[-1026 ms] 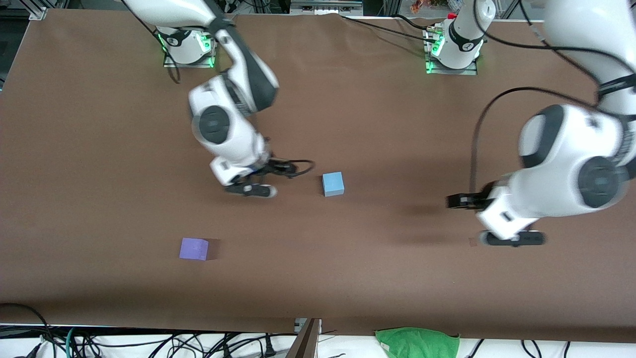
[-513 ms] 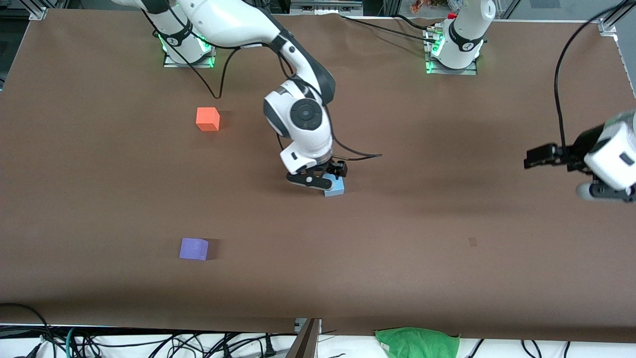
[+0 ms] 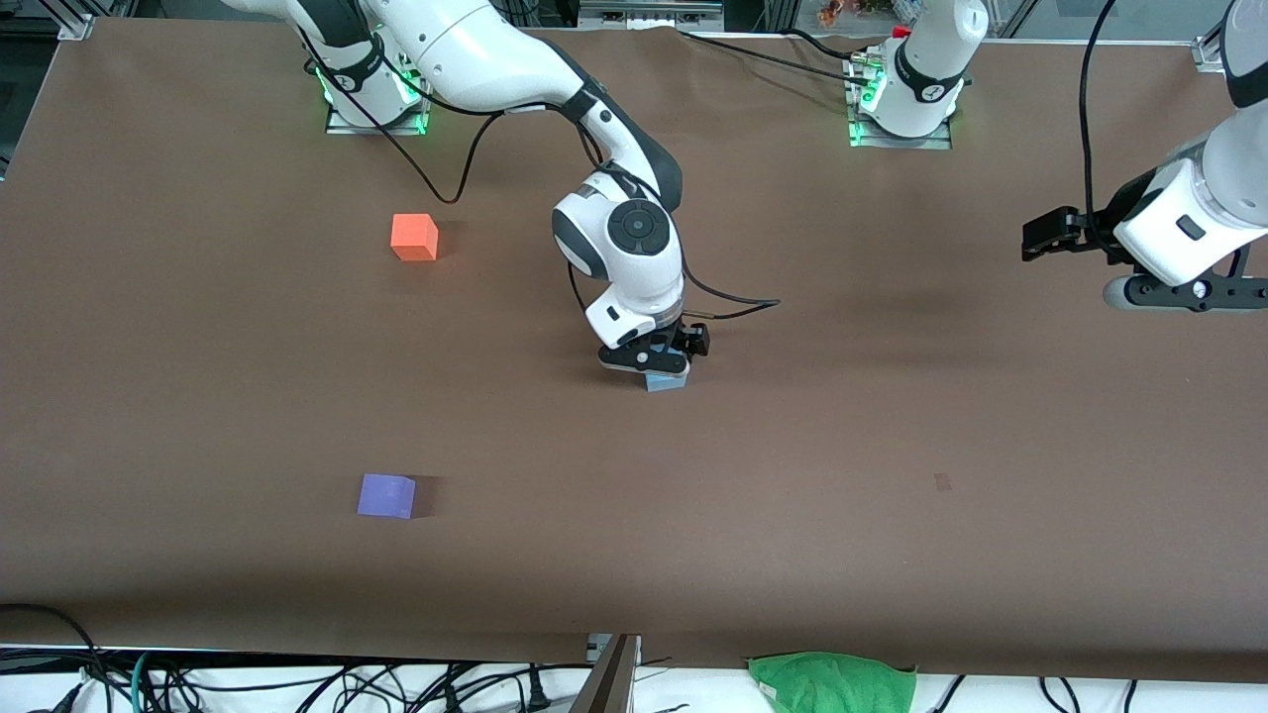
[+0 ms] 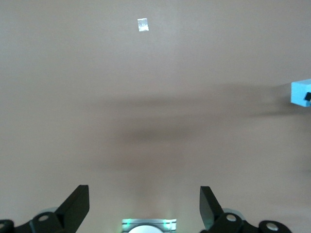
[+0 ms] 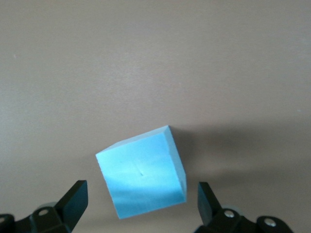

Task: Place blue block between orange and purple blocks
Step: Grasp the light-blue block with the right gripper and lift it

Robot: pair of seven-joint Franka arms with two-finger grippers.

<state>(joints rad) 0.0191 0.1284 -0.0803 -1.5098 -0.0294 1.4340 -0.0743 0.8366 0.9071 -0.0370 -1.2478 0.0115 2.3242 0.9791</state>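
Note:
My right gripper should lower about 3 cm toward the turned blue block [image 3: 666, 380] [image 5: 143, 172] next and close on the block only after that, since my right gripper's fingers stop short of it.
The blue block [image 3: 666, 381] sits near the table's middle, mostly covered by my right gripper [image 3: 649, 362]. In the right wrist view the block [image 5: 142, 171] lies turned between the open fingers, apart from both of them. The orange block [image 3: 414, 238] sits toward the right arm's end, farther from the front camera. The purple block [image 3: 386, 495] sits at the same end, nearer to the front camera. My left gripper [image 3: 1184, 293] is open and empty, up over the left arm's end of the table. The blue block also shows in the left wrist view [image 4: 301, 92].
A small pale mark [image 3: 942, 481] is on the brown table [image 3: 792, 475]. A green cloth [image 3: 832, 681] lies past the table's front edge. Cables hang along that edge. The right arm's cable [image 3: 733, 309] trails beside the blue block.
My right gripper has come from near the orange block's side to over the blue block and lowered toward it. My left arm has swung up and away toward its end of the table.

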